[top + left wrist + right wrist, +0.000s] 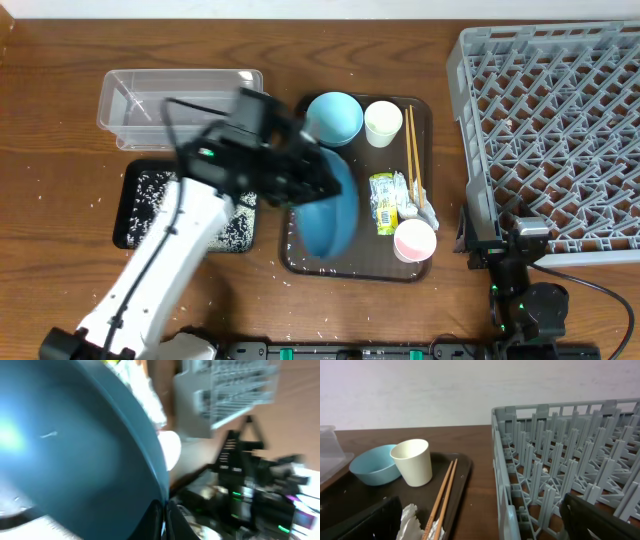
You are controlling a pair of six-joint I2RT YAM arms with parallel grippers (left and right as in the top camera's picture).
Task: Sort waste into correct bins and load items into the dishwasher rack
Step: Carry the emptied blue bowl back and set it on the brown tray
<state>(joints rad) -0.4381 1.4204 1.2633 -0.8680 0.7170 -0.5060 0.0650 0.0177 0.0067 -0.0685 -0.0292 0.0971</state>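
The tilted dark-blue dish would fall crooked: my left gripper must hold it and lower it about 8 cm first, then let go.
My left gripper (pixel 318 172) is shut on the rim of the large dark-blue dish (pixel 332 218) and holds it tilted above the dark brown serving tray (pixel 300 262). In the left wrist view the dish (pixel 75 445) fills the left side, with the jaws (pixel 164 521) pinched on its edge. On the tray stand the light-blue bowl (pixel 334 117), cream cup (pixel 383 123), chopsticks (pixel 413 150), yellow-green wrapper (pixel 384 203), napkin (pixel 428 213) and pink cup (pixel 414 240). My right gripper (pixel 480 522) is open and empty beside the grey rack (pixel 555 130).
The clear tub (pixel 180 95) sits at the back left. The black tray (pixel 128 205) in front of it holds rice grains (pixel 155 185). A few grains lie loose on the table. The right wrist view shows the bowl (pixel 370 465), cup (pixel 412 461), chopsticks (pixel 442 492) and rack (pixel 560 445).
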